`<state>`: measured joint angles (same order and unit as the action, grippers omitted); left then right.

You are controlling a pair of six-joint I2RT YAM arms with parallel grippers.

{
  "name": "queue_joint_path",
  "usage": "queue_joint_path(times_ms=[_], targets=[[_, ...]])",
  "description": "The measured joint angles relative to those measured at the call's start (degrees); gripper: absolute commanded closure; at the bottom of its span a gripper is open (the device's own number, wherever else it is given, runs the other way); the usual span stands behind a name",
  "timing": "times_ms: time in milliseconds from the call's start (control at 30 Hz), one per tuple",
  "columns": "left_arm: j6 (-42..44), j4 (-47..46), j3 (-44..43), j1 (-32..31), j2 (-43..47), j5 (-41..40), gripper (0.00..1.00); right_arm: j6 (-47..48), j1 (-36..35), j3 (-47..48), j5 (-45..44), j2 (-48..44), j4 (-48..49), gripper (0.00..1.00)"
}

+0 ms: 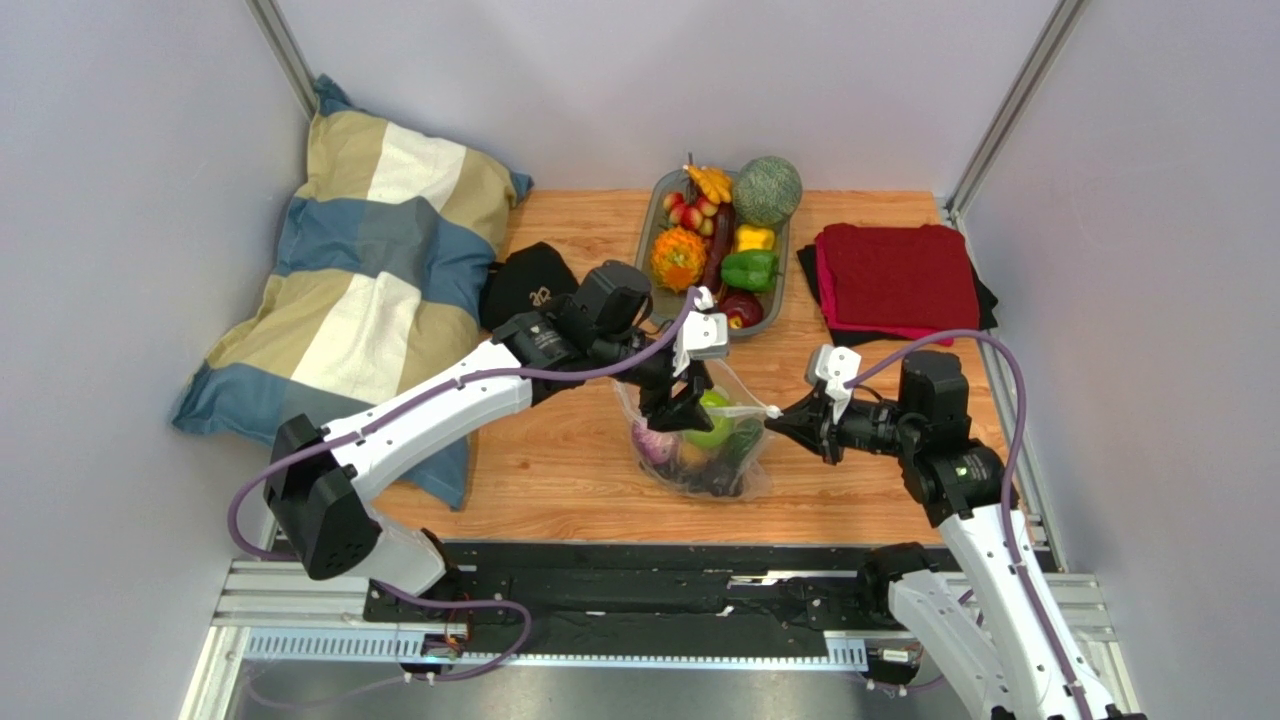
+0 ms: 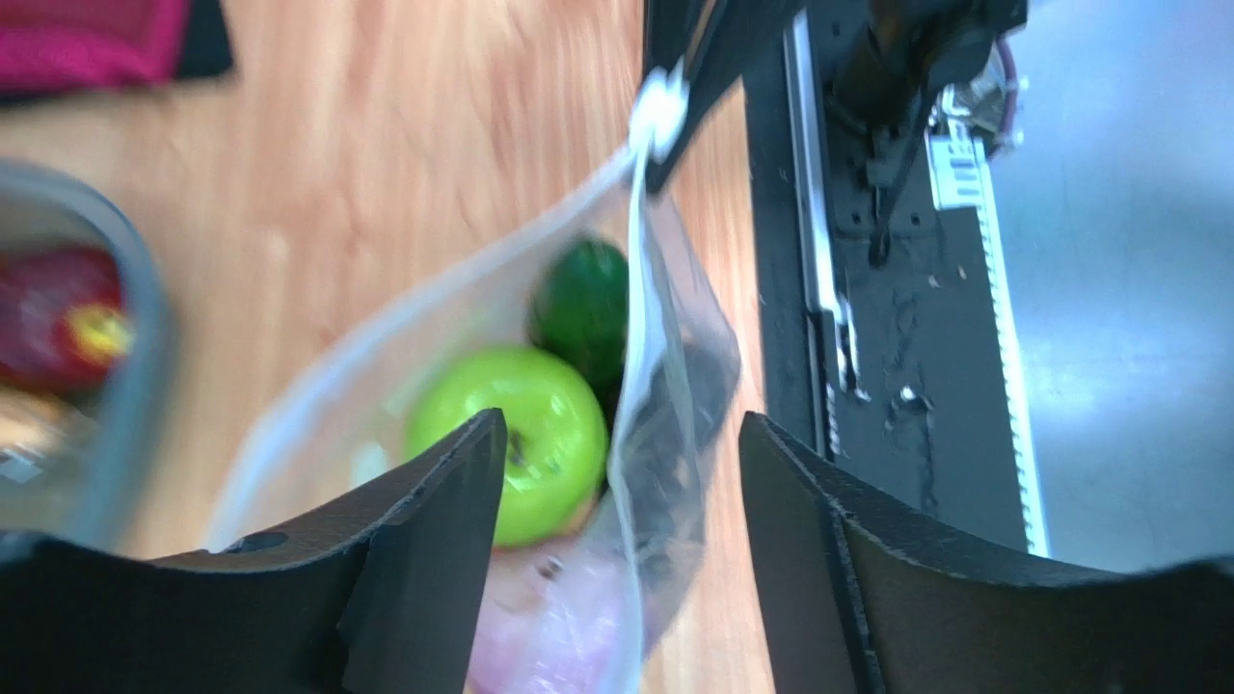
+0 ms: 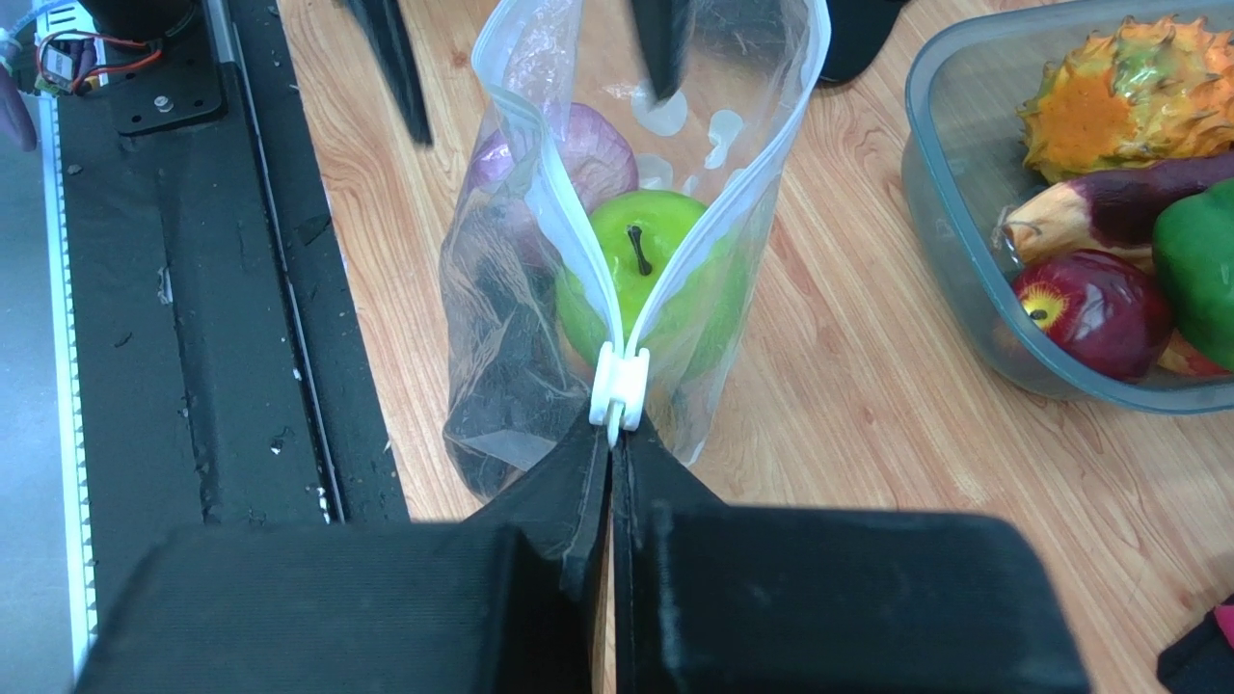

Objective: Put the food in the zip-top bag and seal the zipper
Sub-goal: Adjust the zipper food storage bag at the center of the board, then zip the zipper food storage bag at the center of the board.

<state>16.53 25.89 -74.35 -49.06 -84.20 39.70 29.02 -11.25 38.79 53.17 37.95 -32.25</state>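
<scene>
My left gripper is still short of the white slider (image 1: pixel 774 411) (image 2: pixel 661 113), so closing now would miss it. My left gripper moves toward the slider first, then closes.
The clear zip-top bag (image 1: pixel 700 450) stands on the wooden table with its mouth open upward. Inside are a green apple (image 3: pixel 638 246), a purple onion (image 3: pixel 580 152) and a dark green fruit (image 2: pixel 582 304). My right gripper (image 3: pixel 610 441) is shut on the bag's end, just behind the white slider (image 3: pixel 620 388) of the zipper (image 3: pixel 558 195). It also shows in the top view (image 1: pixel 781 422). My left gripper (image 2: pixel 623 477) is open and straddles the near edge of the bag's mouth, one finger (image 2: pixel 435 506) over the food and the other outside. It shows in the top view (image 1: pixel 684 408) above the bag.
A grey tray (image 3: pixel 942 246) of fruit and vegetables stands behind the bag, also in the top view (image 1: pixel 649 240). A red towel (image 1: pixel 897 278) lies at the back right, a black cap (image 1: pixel 526 282) and a striped pillow (image 1: pixel 368 270) at the left. The black base rail (image 1: pixel 631 578) runs along the near edge.
</scene>
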Motion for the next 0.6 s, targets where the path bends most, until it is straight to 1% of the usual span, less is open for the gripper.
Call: queue_joint_path(times_ms=[100, 133, 267, 400, 467, 500, 567, 600], targets=[[3.5, 0.0, -5.0, -0.5, 0.0, 0.4, 0.31, 0.0, -0.2, 0.0, 0.1, 0.3, 0.0, 1.00], [4.8, 0.0, -7.1, -1.0, -0.4, 0.4, 0.33, 0.0, -0.3, 0.0, 0.1, 0.3, 0.0, 1.00], [9.4, -0.3, -13.3, -3.7, -3.2, 0.5, 0.36, 0.0, -0.4, 0.0, 0.1, 0.3, 0.1, 1.00], [12.6, 0.2, -16.0, -5.7, -7.5, 0.3, 0.38, -0.1, -0.4, 0.0, 0.0, 0.3, 0.3, 1.00], [13.9, 1.1, -16.5, -6.3, -9.6, 0.3, 0.42, -0.3, -0.4, 0.0, 0.0, 0.3, 0.4, 1.00], [14.3, 1.8, -16.6, -6.5, -10.7, 0.3, 0.46, -0.3, -0.4, 0.0, 0.0, 0.2, 0.4, 1.00], [14.8, 3.1, -16.9, -6.7, -12.1, 0.3, 0.48, -0.6, -0.5, 0.0, 0.0, 0.2, 0.5, 1.00], [15.0, 3.5, -17.3, -6.8, -12.9, 0.3, 0.50, -0.7, -0.5, 0.0, 0.0, 0.2, 0.7, 1.00]])
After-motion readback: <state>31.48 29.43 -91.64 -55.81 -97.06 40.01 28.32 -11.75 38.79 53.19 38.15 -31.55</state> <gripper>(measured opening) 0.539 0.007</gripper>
